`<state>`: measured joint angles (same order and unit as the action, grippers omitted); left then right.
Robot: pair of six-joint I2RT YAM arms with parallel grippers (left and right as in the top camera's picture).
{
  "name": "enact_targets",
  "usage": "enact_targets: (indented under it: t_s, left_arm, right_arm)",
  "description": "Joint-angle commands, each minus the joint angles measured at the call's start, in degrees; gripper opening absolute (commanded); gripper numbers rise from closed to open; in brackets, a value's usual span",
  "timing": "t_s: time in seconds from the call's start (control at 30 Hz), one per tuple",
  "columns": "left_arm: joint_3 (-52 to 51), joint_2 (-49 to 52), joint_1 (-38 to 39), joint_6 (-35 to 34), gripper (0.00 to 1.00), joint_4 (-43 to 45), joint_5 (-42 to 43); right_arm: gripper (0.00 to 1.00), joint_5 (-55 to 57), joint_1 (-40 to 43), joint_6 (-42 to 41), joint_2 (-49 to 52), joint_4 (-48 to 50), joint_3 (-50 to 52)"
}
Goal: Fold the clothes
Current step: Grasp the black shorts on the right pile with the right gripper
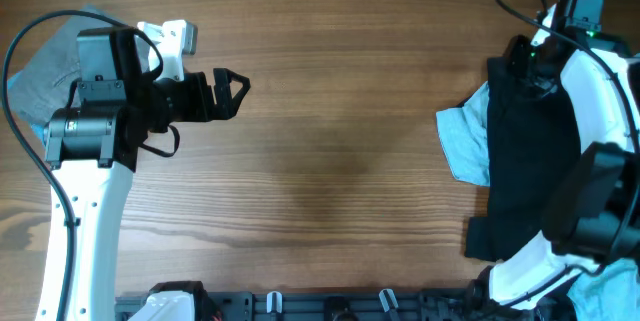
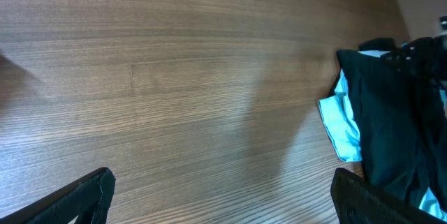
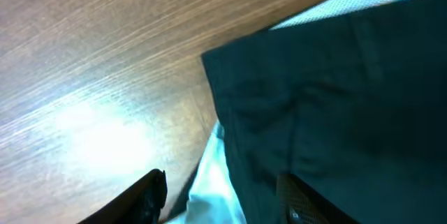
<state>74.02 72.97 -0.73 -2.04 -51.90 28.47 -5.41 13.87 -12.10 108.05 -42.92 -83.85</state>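
Note:
My right gripper should next grab the black garment by its far-end edge and leave out the T-shirt [image 1: 462, 141]. Then it can spread the garment for folding.
The black shorts-like garment [image 1: 525, 161] lies in a heap at the right of the table, over a pale blue T-shirt [image 1: 462, 141]. Both also show in the left wrist view, black garment [image 2: 391, 126] and T-shirt [image 2: 343, 130]. My right gripper [image 1: 512, 69] is at the heap's far end. In the right wrist view its fingers [image 3: 223, 199] are apart, straddling the black garment's edge [image 3: 328, 98] and the blue cloth [image 3: 216, 182]. My left gripper [image 1: 235, 89] is open and empty above bare wood at the left; its fingers [image 2: 223, 203] are wide apart.
A grey garment [image 1: 40, 61] lies at the far left under my left arm. More pale cloth [image 1: 612, 286] shows at the bottom right corner. A black rail with clips [image 1: 330, 306] runs along the front edge. The wooden table [image 1: 340, 141] spans between the arms.

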Motion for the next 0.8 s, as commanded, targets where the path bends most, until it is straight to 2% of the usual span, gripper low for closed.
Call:
enact_targets:
  t_s: [0.0,0.2,0.37,0.4,0.6,0.63,0.7,0.77]
  left_arm:
    - [1.1,0.0,0.3,-0.2,1.00,-0.1,1.1]
    - [1.2,0.0,0.3,-0.2,1.00,-0.1,1.1]
    - [1.1,0.0,0.3,-0.2,1.00,-0.1,1.1]
    - [1.1,0.0,0.3,-0.2,1.00,-0.1,1.1]
    - [1.1,0.0,0.3,-0.2,1.00,-0.1,1.1]
    - [1.1,0.0,0.3,-0.2,1.00,-0.1,1.1]
    - [1.1,0.0,0.3,-0.2,1.00,-0.1,1.1]
    - [1.2,0.0,0.3,-0.2,1.00,-0.1,1.1]
  right_arm:
    - [0.56,-1.4,-0.5,0.7,7.5,1.6,-0.4]
    - [0.47,1.0,-0.5,1.6,11.9,2.0,-0.4]
    - [0.18,6.7,-0.5,1.6,11.9,0.2,-0.4]
    - [0.06,8.0,-0.5,1.4,11.9,-0.3,-0.4]
    - [0.04,8.0,0.2,0.0,9.3,-1.8,-1.1]
    - [0.16,8.0,0.4,0.0,8.0,-2.1,-1.4]
    - [0.04,8.0,0.7,0.1,5.5,-2.7,-1.6]
    - [0.04,8.0,0.8,0.2,4.0,-3.4,-1.6]
